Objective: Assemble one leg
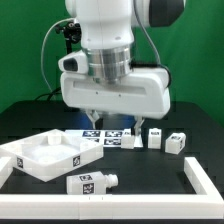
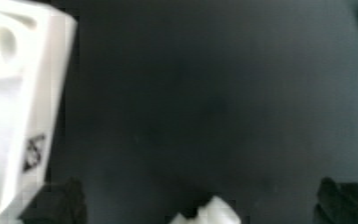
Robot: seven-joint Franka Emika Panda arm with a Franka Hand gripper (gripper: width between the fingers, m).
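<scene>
I will reach for the leg and pick it up by its square tagged body (image 1: 87, 185), so that the leg's round end stays free to join the white panel.
One leg (image 1: 90, 183), a small white post with a square tag, lies on the black table in front of the large white panel (image 1: 45, 155). Three more legs stand at the exterior view's right (image 1: 130, 140), (image 1: 155, 137), (image 1: 175, 142). My gripper (image 1: 96, 122) hangs above the table to the right of the panel, near the lying leg. In the wrist view the gripper (image 2: 202, 205) is open and empty, its dark fingers (image 2: 60, 200) far apart. The panel's edge (image 2: 16, 100) lies to one side. A small white tip (image 2: 213, 211) shows between the fingers; I cannot tell what it is.
A white raised border (image 1: 200, 182) runs along the front and right of the black table. The arm's large white hand body (image 1: 110, 90) hides the table behind the marker board. A green wall stands at the back.
</scene>
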